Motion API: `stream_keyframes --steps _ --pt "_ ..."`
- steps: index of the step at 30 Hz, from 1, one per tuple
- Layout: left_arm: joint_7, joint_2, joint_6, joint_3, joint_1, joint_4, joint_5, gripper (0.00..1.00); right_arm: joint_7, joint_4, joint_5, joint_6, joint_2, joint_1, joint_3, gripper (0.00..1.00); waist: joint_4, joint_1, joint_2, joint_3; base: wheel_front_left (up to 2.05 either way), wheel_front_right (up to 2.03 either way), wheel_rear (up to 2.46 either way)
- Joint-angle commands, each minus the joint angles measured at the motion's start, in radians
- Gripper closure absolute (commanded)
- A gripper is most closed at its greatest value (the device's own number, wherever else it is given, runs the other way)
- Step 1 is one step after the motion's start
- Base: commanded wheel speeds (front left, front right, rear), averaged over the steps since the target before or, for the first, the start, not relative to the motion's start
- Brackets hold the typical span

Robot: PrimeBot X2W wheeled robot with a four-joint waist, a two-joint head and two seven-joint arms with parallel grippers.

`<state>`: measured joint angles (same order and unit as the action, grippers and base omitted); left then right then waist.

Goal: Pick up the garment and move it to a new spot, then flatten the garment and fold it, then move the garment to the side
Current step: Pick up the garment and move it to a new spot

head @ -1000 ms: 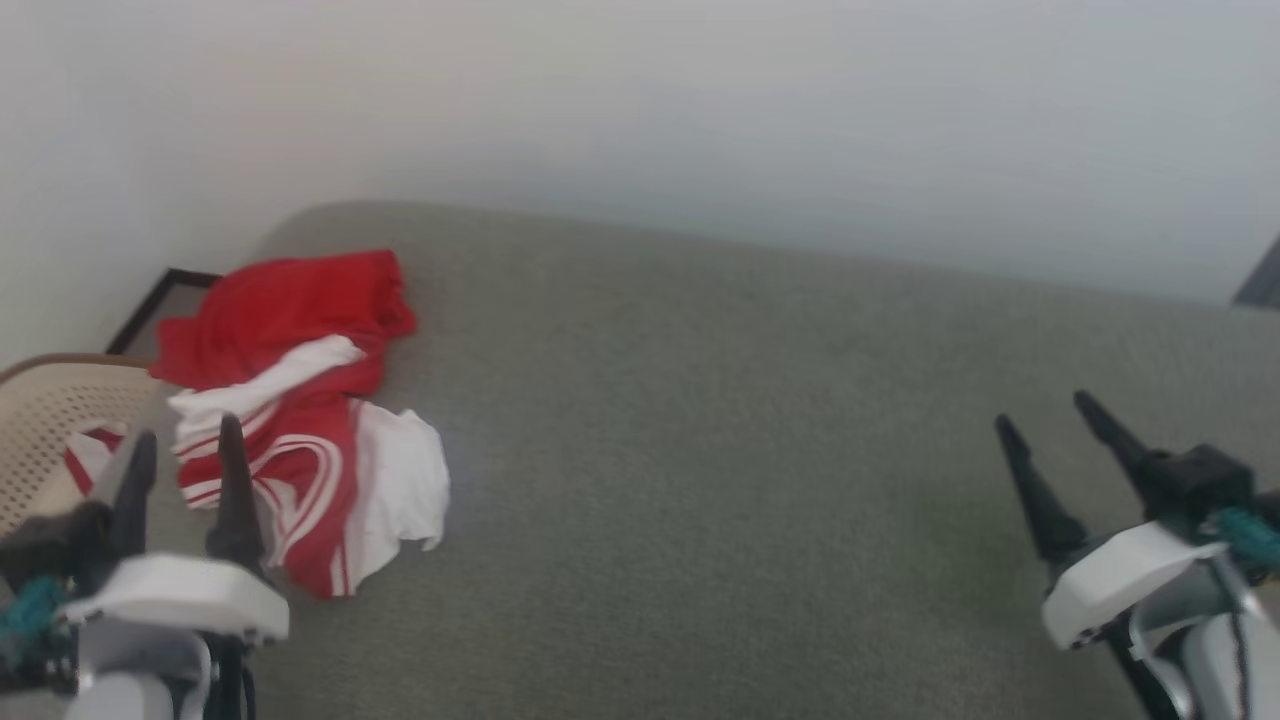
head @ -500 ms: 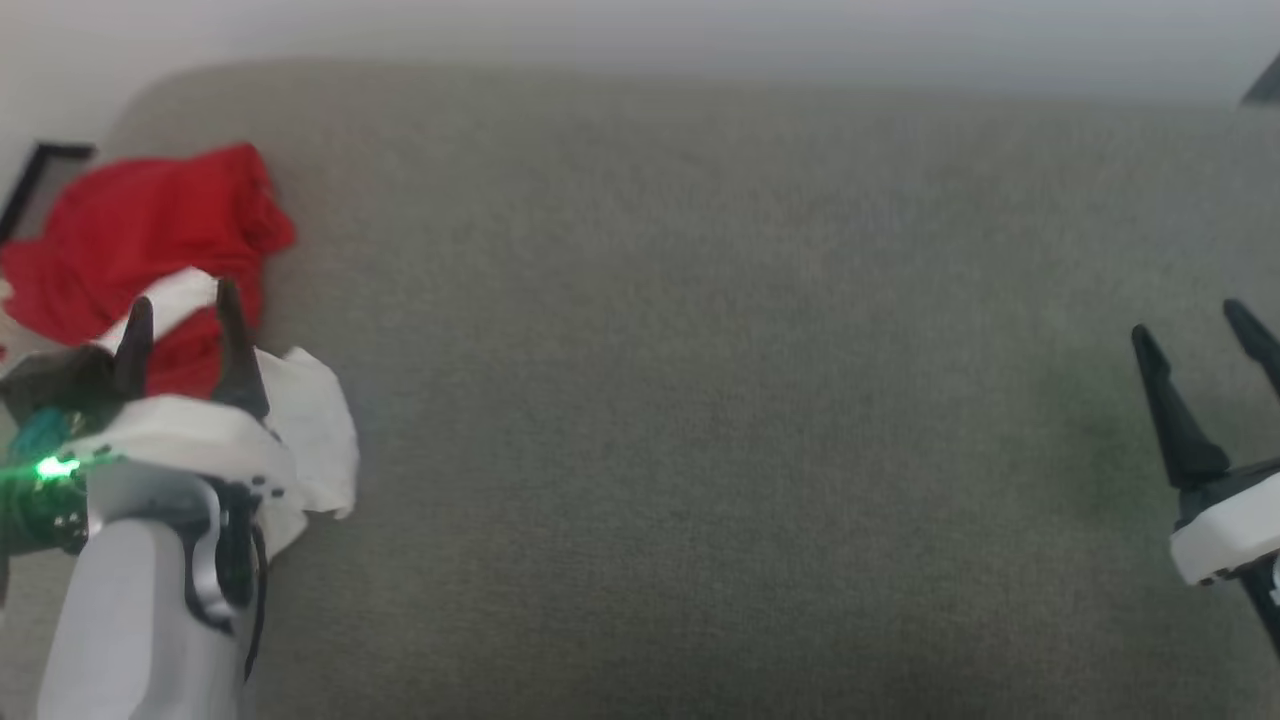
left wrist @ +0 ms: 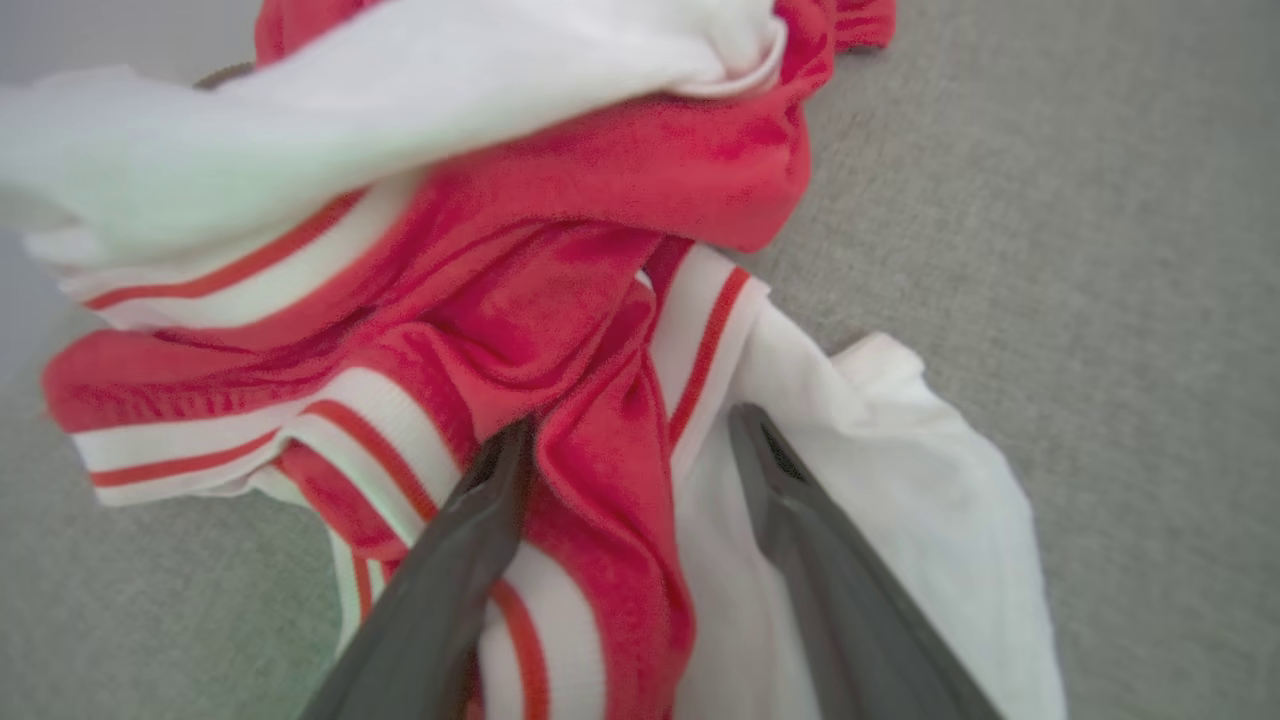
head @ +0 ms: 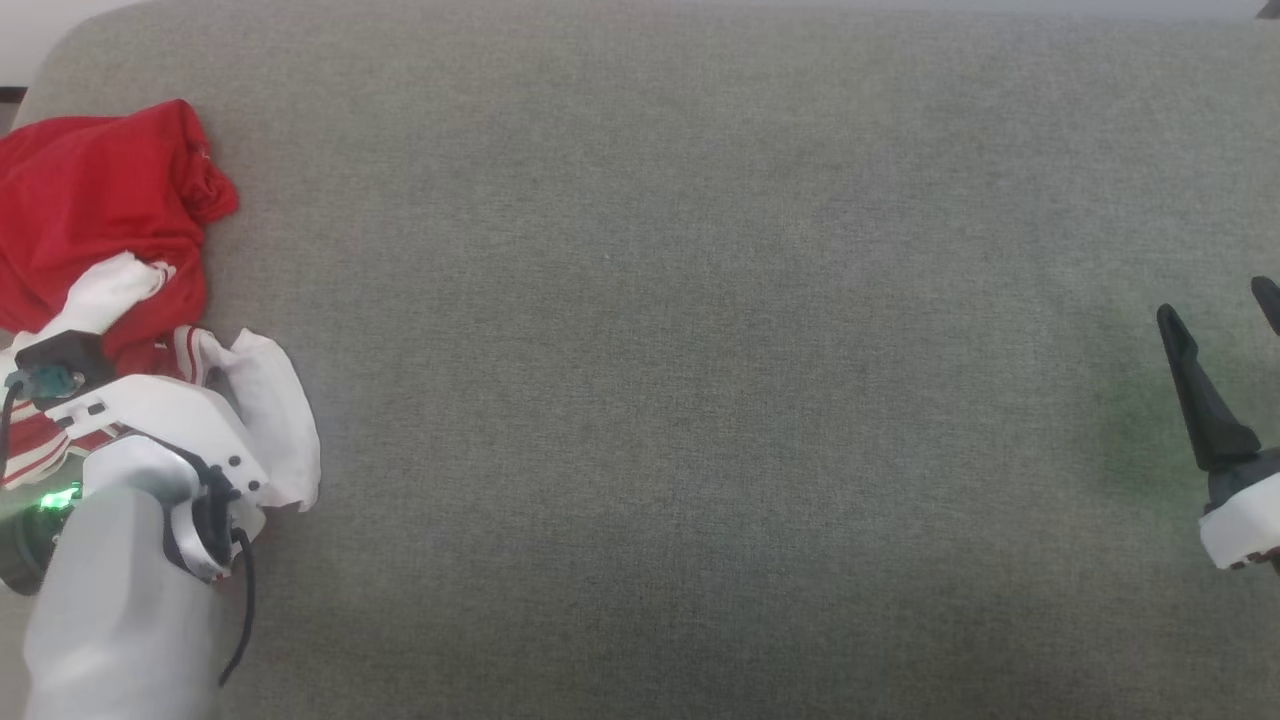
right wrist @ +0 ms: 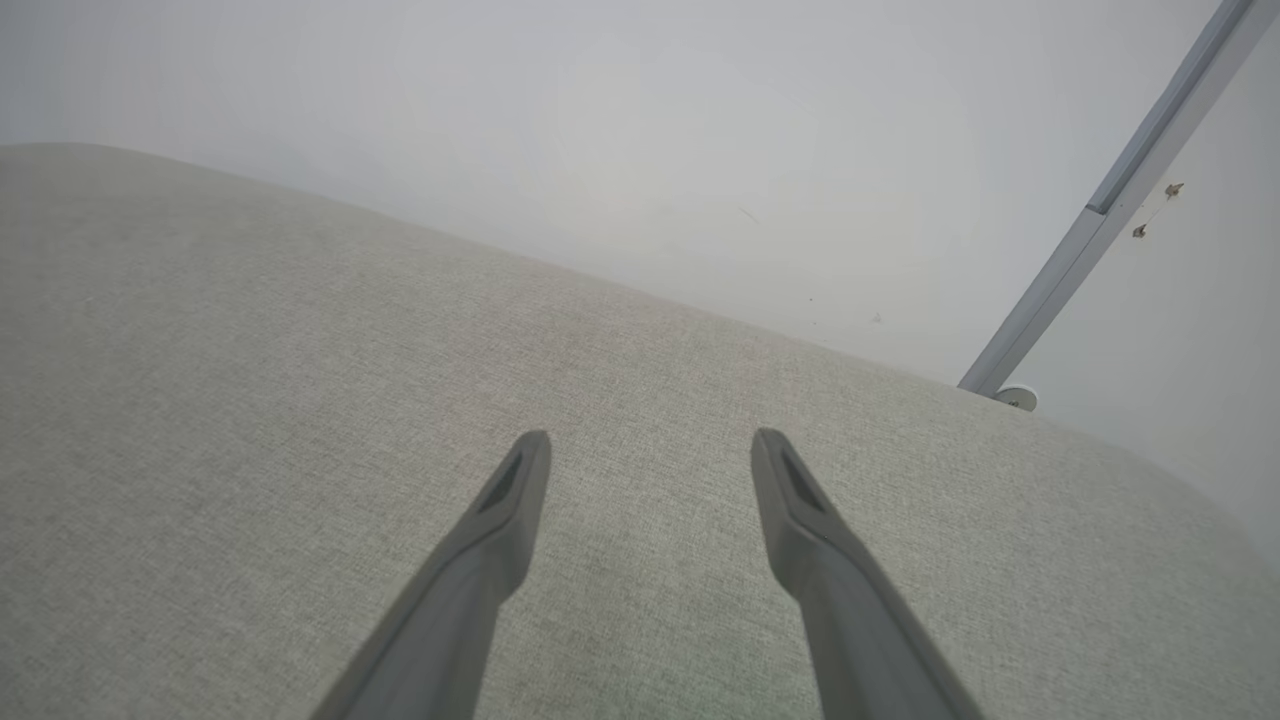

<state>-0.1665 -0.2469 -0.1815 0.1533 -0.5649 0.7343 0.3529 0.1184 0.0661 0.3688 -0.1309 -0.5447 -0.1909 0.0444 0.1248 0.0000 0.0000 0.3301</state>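
My left gripper is about to grab the red shirt by its red fold [left wrist: 612, 480] beside the white sleeve [left wrist: 912, 528]. It will then carry the shirt to a new spot.
The garment [head: 95, 205] is a red shirt with white sleeves, lying crumpled at the far left of the grey upholstered surface [head: 700, 350]. My left arm [head: 150, 430] reaches down over its near part, and the wrist body hides the fingers in the head view. In the left wrist view the left gripper [left wrist: 630, 430] is open, its two fingers straddling a red fold of the garment [left wrist: 600, 330] beside a white sleeve [left wrist: 900, 480]. My right gripper [head: 1225, 315] stands open at the far right with nothing between its fingers. It hovers over bare fabric [right wrist: 650, 445].
A pale wall [right wrist: 600, 120] rises behind the surface. A slanted grey metal bar [right wrist: 1100, 200] stands past its far edge in the right wrist view. The surface's rounded corner [head: 60, 50] lies just beyond the garment.
The head camera has tilted down, so the whole picture shifted. My left gripper has dropped fingers-first onto the garment. The right gripper stays open.
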Motion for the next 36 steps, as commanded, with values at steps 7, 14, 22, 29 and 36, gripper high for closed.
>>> stream_keyframes --steps 7,14,22,29,36 --pt "-0.157 -0.007 0.003 -0.016 -0.086 0.186 0.024 0.00 -0.031 -0.026 0.018 0.000 -0.032 -0.020 -0.004 0.00 -0.009 0.0000 0.0000 0.032 0.00 0.00 0.00" --pt "-0.170 0.013 0.008 -0.044 -0.130 0.279 0.019 0.91 -0.040 -0.040 0.026 0.000 -0.048 -0.020 -0.014 0.00 -0.017 0.0000 0.0000 0.053 0.00 0.00 0.00" --pt "-0.011 -0.051 0.045 -0.063 -0.193 0.237 -0.009 1.00 -0.036 -0.021 0.011 0.000 -0.022 -0.008 -0.032 0.00 -0.006 0.0000 0.0000 0.005 0.00 0.00 0.00" --pt "0.066 -0.113 0.081 -0.090 -0.218 0.129 -0.039 1.00 -0.030 -0.004 -0.009 0.000 0.022 0.006 -0.048 0.00 0.012 0.0000 0.0000 -0.067 0.00 0.00 0.00" --pt "0.051 -0.181 0.109 -0.126 -0.217 -0.131 -0.076 1.00 -0.025 0.015 -0.048 0.000 0.095 0.022 -0.068 0.00 0.029 0.0000 0.0000 -0.158 0.00 0.00 0.00"
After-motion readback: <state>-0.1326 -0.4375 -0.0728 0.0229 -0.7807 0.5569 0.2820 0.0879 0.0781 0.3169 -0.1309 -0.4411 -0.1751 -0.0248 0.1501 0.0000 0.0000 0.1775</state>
